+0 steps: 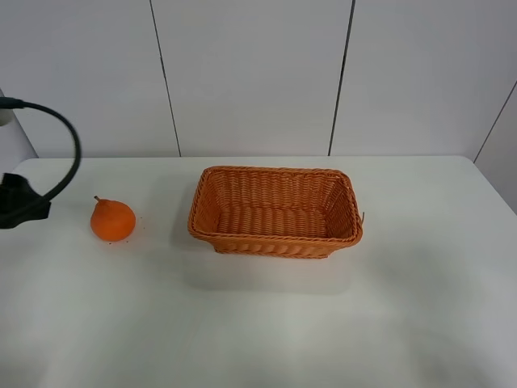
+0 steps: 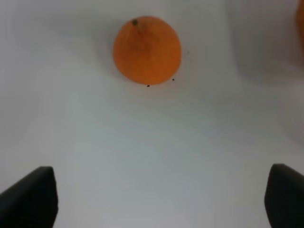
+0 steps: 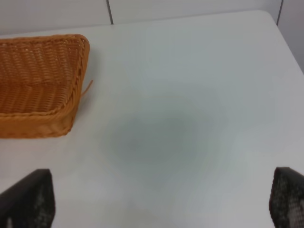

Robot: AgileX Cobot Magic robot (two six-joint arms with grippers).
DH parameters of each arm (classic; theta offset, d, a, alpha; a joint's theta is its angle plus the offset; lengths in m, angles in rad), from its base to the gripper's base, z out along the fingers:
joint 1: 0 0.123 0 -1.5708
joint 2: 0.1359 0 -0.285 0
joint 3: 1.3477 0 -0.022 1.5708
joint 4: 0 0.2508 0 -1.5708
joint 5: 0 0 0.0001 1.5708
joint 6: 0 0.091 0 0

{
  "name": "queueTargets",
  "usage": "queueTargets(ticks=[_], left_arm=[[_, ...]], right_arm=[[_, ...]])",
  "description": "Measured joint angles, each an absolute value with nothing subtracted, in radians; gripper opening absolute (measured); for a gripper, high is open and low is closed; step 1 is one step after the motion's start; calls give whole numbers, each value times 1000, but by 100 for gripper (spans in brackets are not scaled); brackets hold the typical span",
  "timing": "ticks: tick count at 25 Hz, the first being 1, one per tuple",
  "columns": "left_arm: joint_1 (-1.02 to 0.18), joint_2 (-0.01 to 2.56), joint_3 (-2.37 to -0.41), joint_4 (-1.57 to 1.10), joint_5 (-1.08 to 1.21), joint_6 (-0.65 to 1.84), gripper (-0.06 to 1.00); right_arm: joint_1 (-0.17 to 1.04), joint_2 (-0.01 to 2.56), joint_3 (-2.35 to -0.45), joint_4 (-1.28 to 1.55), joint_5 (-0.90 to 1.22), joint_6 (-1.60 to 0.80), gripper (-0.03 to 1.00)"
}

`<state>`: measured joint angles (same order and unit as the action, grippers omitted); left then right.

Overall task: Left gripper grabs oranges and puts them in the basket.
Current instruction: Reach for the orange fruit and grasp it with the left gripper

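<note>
My left gripper should next grab the orange around its rounded body [image 1: 112, 221], to fill the basket [image 1: 212, 212].
The orange [image 1: 112, 220] sits on the white table, left of the wicker basket [image 1: 212, 212]. The basket shows nothing inside. My left gripper [image 1: 23, 202] is at the far left edge of the exterior view, just left of the orange and apart from it, with its black cable looping above. In the left wrist view the orange [image 2: 147, 50] lies ahead of the open, empty left gripper [image 2: 161, 199]; only its two black fingertips [image 2: 31, 197] show. My right gripper [image 3: 161, 199] is open and empty over bare table, well away from the basket [image 3: 71, 61].
The white table [image 1: 266, 323] runs to a rear edge against a grey panelled wall [image 1: 250, 73]. A sliver of the basket shows at the edge of the left wrist view [image 2: 301, 19]. The right arm is out of the exterior view.
</note>
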<state>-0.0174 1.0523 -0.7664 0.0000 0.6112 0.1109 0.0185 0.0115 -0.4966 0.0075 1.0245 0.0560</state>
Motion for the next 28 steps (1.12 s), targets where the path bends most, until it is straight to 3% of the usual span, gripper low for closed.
queueTargets(ticks=[10, 28], left_arm=[[-17, 1558, -972, 0, 492, 155, 96], [-17, 2005, -1259, -9, 459, 242, 96]], right_arm=[[18, 12, -497, 8, 1024, 56, 69], [18, 12, -497, 8, 1024, 56, 69]])
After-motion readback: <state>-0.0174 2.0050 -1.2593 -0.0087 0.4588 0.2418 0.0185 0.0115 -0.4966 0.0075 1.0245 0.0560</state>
